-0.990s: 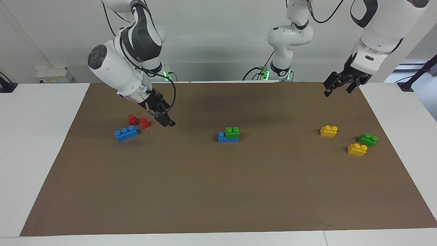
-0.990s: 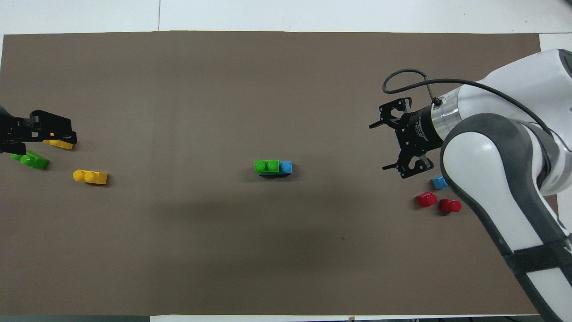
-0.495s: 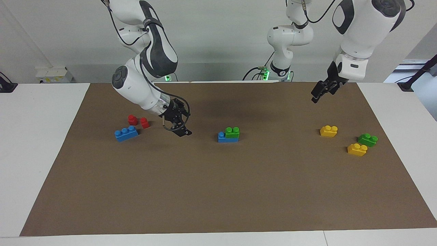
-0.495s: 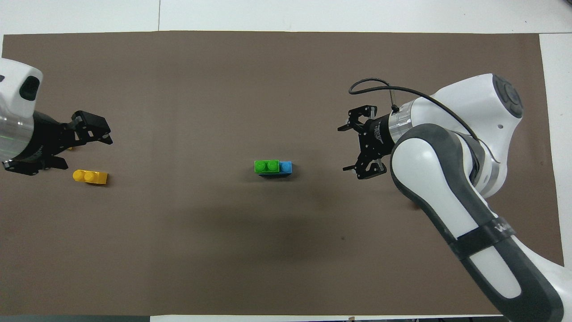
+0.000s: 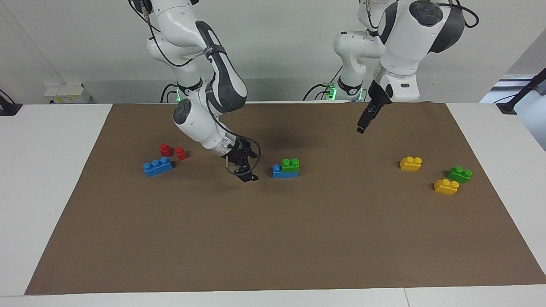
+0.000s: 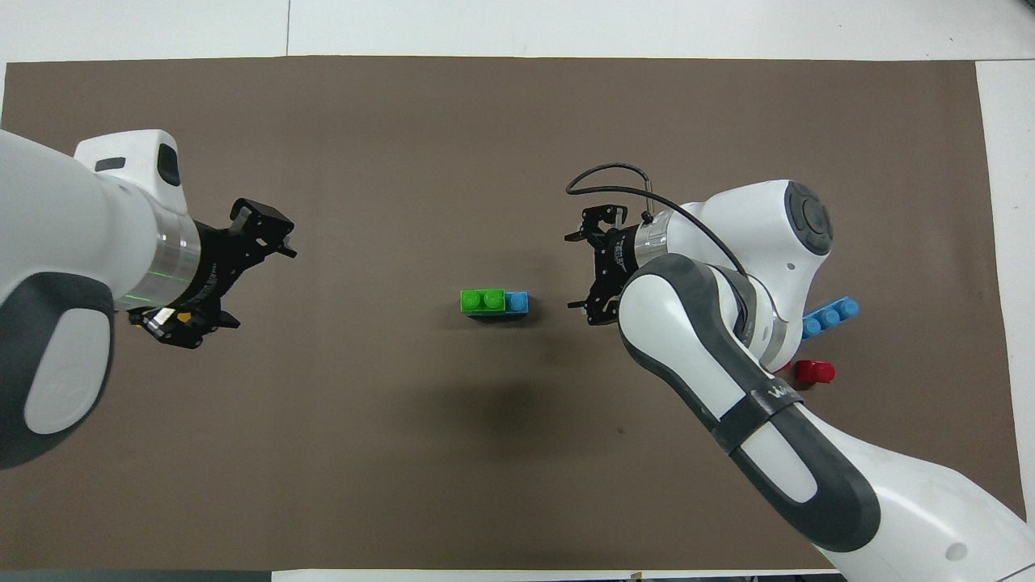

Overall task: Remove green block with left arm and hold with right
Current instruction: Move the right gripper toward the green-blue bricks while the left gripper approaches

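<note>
The left gripper grabs the green block by its outer end [image 6: 467,301] next, to remove it from the blue brick [image 6: 517,302].
A green block [image 5: 290,166] sits pressed on one end of a blue brick [image 5: 278,172] in the middle of the mat; both also show in the overhead view, the green block [image 6: 483,301] and the blue brick [image 6: 517,302]. My right gripper [image 5: 251,165] is open and low beside the blue end of the stack, a short gap away; it also shows in the overhead view [image 6: 576,272]. My left gripper [image 5: 362,123] is open and raised over bare mat, well apart from the stack toward the left arm's end [image 6: 255,283]. A second green block [image 5: 459,174] lies at the left arm's end.
Two yellow bricks [image 5: 410,163] [image 5: 446,186] lie by the second green block. A loose blue three-stud brick [image 5: 158,166] and two red pieces [image 5: 165,149] [image 5: 181,153] lie at the right arm's end. The brown mat [image 5: 273,238] covers the table.
My right gripper has moved from the red pieces to beside the stack. My left gripper has swung from the yellow and green bricks toward the middle.
</note>
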